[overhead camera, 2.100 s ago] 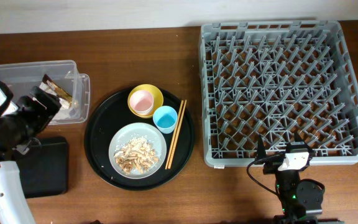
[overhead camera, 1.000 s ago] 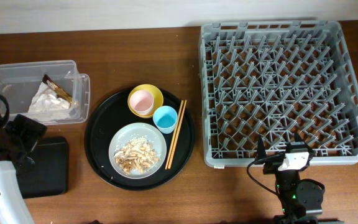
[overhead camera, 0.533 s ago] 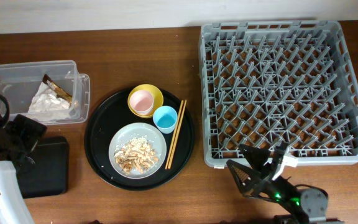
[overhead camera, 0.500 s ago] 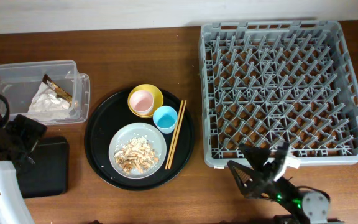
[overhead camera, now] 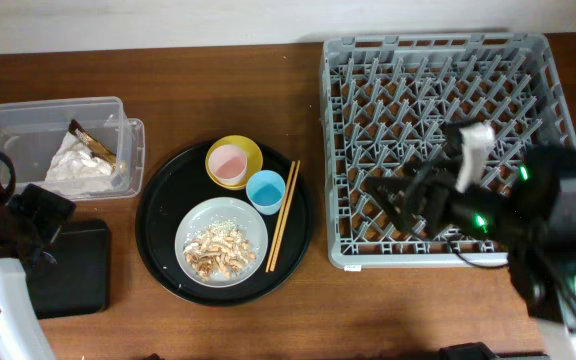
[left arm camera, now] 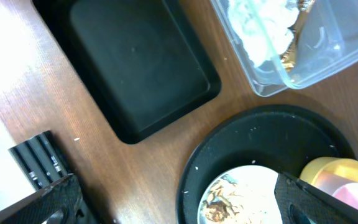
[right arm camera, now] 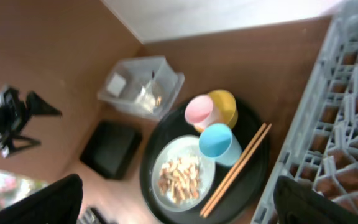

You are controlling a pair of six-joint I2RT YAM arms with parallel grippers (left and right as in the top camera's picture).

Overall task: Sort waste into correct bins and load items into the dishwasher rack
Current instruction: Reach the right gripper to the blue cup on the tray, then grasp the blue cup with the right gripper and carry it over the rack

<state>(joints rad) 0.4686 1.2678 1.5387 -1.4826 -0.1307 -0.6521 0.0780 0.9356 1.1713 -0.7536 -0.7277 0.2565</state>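
Note:
The blue cup has an open rim. My right gripper should next pinch the cup's side there, so its body stays free to tip into the dishwasher rack point(overhead camera: 438, 90).
The clear tub point(overhead camera: 28, 110) holds the white napkin point(overhead camera: 78, 165) and gold-brown wrapper point(overhead camera: 93, 140). The shallow black tray point(overhead camera: 68, 270) lies in front of it. The pink cup point(overhead camera: 228, 163) stands inside the yellow bowl point(overhead camera: 248, 150), beside the blue cup point(overhead camera: 265, 190), the chopsticks point(overhead camera: 283, 215) and the grey plate point(overhead camera: 253, 225) of food scraps point(overhead camera: 218, 250). My left gripper point(left arm camera: 179, 211) is open and empty between the tub and the black tray. My right gripper point(right arm camera: 179, 205) is open and empty above the front of the dishwasher rack point(overhead camera: 438, 90).
The cups, bowl, plate and chopsticks all rest on a large round black tray point(overhead camera: 163, 200) in the middle of the wooden table. The rack fills the right side. The left arm's white forearm reaches in at the front left corner.
My right arm has risen from the table's front edge and swung over the front of the rack. My left gripper had left the tub earlier and now stays still.

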